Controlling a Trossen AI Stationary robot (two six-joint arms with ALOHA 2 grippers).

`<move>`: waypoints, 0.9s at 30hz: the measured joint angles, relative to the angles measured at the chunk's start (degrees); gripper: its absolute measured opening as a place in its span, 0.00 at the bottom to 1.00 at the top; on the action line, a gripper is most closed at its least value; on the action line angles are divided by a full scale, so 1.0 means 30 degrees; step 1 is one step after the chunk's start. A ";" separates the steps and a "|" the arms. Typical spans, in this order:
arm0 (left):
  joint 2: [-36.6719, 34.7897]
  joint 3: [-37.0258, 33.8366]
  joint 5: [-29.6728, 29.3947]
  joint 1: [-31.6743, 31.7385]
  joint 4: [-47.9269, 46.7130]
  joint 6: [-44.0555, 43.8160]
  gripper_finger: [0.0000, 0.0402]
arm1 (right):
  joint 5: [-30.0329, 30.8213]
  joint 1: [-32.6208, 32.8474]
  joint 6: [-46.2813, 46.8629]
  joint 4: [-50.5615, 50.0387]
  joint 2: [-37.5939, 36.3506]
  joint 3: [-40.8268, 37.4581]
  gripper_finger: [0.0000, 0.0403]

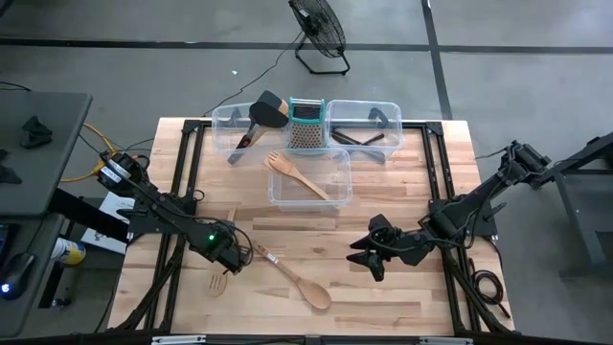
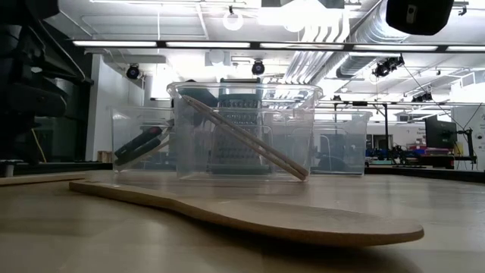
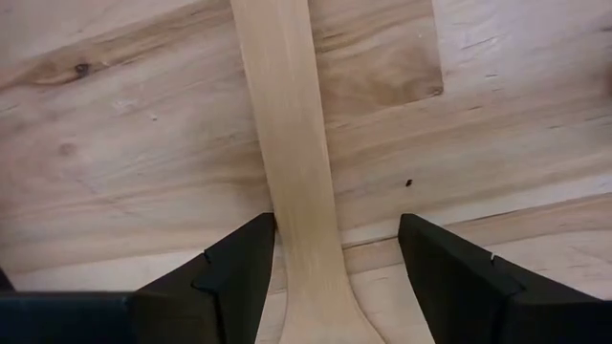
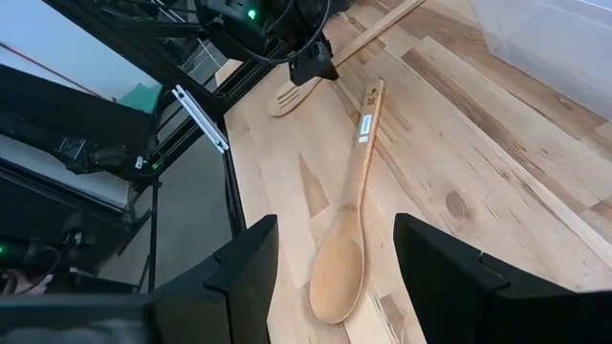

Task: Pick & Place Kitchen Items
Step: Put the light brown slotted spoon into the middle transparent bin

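My left gripper should close on the slotted spoon's wooden handle (image 3: 310,225) now. Its fingers are low on both sides of the handle in the left wrist view, so they would hold the handle.
My left gripper (image 1: 230,257) is open, low over the near left of the table. Its fingers stand on either side of the handle (image 3: 292,172) of a light wooden slotted spoon (image 1: 216,284) that lies flat on the table. It also shows in the right wrist view (image 4: 311,62), above the slotted spoon. A wooden spoon (image 1: 292,278) lies flat beside it, also in the right wrist view (image 4: 349,220) and the low view (image 2: 265,216). My right gripper (image 1: 369,257) is open and empty, right of the spoon. My left gripper comes from above with its fingers across the slotted spoon's handle, close to where it widens into the head (image 3: 311,287). One finger (image 3: 244,268) stands right at the handle's edge; I cannot tell whether it touches. The other finger is clear of it.
Three clear bins stand at the far middle. The left one (image 1: 222,144) holds black turners, the right one (image 1: 391,115) black-handled tools, and the nearer one (image 1: 340,187) a wooden fork that leans inside. A teal-topped grater (image 1: 306,126) stands between the far bins.
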 joint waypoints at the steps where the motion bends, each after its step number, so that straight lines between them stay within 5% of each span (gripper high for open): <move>1: 0.0002 0.0000 0.0048 0.0005 -0.0012 0.0000 0.56 | 0.0005 0.0000 0.0000 0.0000 0.0000 0.0000 0.50; 7: 0.0029 -0.0015 0.0076 0.0005 0.0052 0.0027 0.51 | 0.0007 0.0000 0.0000 0.0000 0.0000 0.0000 0.50; 18: 0.0058 -0.0016 0.0125 0.0011 0.0306 0.0510 0.19 | 0.0015 0.0000 -0.0051 -0.0007 0.0000 0.0000 0.50; 27: 0.0073 0.0188 0.0331 0.0005 0.0308 0.1804 0.18 | 0.0015 0.0000 -0.0036 -0.0007 0.0000 0.0000 0.50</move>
